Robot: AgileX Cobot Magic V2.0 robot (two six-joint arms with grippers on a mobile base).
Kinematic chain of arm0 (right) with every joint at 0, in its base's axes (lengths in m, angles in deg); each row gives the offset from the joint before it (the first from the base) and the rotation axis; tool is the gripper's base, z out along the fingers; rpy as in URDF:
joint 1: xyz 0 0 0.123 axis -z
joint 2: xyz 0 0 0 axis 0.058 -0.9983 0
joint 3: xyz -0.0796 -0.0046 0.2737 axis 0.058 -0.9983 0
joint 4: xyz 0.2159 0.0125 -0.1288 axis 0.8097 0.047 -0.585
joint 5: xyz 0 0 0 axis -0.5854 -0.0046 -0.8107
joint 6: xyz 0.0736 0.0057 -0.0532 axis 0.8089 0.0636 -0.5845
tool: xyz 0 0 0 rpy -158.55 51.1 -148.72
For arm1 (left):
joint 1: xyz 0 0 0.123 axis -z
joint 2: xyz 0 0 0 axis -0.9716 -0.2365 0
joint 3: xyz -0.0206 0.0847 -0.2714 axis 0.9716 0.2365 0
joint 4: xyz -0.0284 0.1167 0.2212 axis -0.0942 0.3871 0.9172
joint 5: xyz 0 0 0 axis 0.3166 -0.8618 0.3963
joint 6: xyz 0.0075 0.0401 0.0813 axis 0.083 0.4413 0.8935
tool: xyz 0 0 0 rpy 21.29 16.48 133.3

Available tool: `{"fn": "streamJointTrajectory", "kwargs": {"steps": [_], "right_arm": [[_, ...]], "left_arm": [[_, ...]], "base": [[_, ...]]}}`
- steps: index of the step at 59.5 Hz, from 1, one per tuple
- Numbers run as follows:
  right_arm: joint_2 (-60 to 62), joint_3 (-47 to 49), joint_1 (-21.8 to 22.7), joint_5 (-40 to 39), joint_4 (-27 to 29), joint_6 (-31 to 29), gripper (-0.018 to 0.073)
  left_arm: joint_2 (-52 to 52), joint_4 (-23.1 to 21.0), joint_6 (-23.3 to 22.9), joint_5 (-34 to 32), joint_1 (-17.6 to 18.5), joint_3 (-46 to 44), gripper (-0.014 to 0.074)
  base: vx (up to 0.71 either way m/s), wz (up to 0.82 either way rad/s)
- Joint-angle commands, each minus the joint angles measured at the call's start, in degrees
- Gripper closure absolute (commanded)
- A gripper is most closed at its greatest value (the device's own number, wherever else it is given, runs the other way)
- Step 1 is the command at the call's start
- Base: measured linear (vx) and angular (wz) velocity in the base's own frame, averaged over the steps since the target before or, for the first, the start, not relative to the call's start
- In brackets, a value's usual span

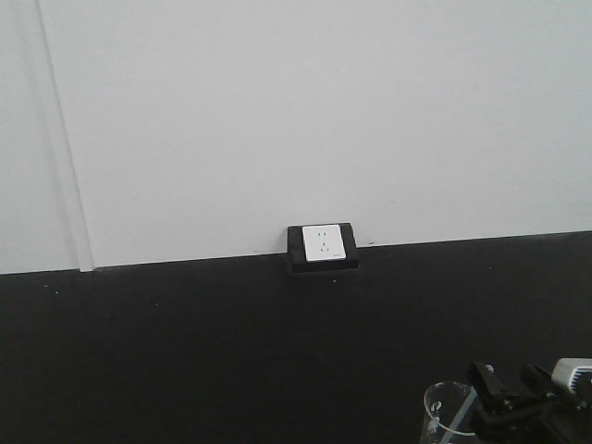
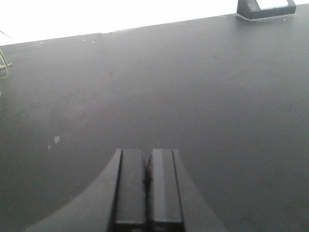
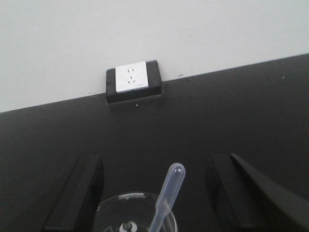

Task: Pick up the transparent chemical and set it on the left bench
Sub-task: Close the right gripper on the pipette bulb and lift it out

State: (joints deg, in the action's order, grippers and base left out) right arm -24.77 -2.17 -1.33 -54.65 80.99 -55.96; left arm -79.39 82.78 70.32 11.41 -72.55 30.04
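Observation:
My right gripper will next take hold of the pipette by its rounded bulb (image 3: 175, 171). Then my right gripper will carry the pipette to the left bench.
The transparent chemical (image 3: 170, 188), a slim whitish pipette with a rounded bulb on top, stands tilted inside a clear glass beaker (image 3: 120, 212). My right gripper (image 3: 154, 164) is open, its two black fingers (image 3: 79, 193) set wide on either side of the pipette and touching nothing. The front view shows that gripper (image 1: 509, 381) low at the right, just to the right of the beaker (image 1: 444, 412), on its near side. My left gripper (image 2: 147, 153) is shut with nothing in it, hovering over the bare black left bench (image 2: 169, 87).
A white wall socket in a black housing (image 1: 322, 245) sits where the black worktop (image 1: 185, 351) meets the white wall; it also shows in the right wrist view as the socket (image 3: 132, 77). A small pale speck (image 2: 56, 139) lies on the bench.

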Motion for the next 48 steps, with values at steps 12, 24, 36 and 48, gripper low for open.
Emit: {"fn": "streamJointTrajectory", "kwargs": {"steps": [12,24,36,48], "right_arm": [[-4.4,9.4,0.3,3.9,0.0,4.7,0.0046],[-5.9,9.8,0.3,4.8,0.0,5.0,0.007],[-6.0,9.8,0.3,4.8,-0.1,5.0,0.0174],[-6.0,9.8,0.2,4.4,-0.3,5.0,0.0357]], "left_arm": [[1.1,0.0,-0.4,-4.5,0.1,0.9,0.06],[1.1,0.0,-0.4,-4.5,0.1,0.9,0.06],[1.1,0.0,-0.4,-4.5,0.1,0.9,0.06],[1.1,0.0,-0.4,-4.5,0.1,0.9,0.06]], "base": [[0.0,0.0],[0.0,0.0],[0.0,0.0],[0.0,0.0]]}}
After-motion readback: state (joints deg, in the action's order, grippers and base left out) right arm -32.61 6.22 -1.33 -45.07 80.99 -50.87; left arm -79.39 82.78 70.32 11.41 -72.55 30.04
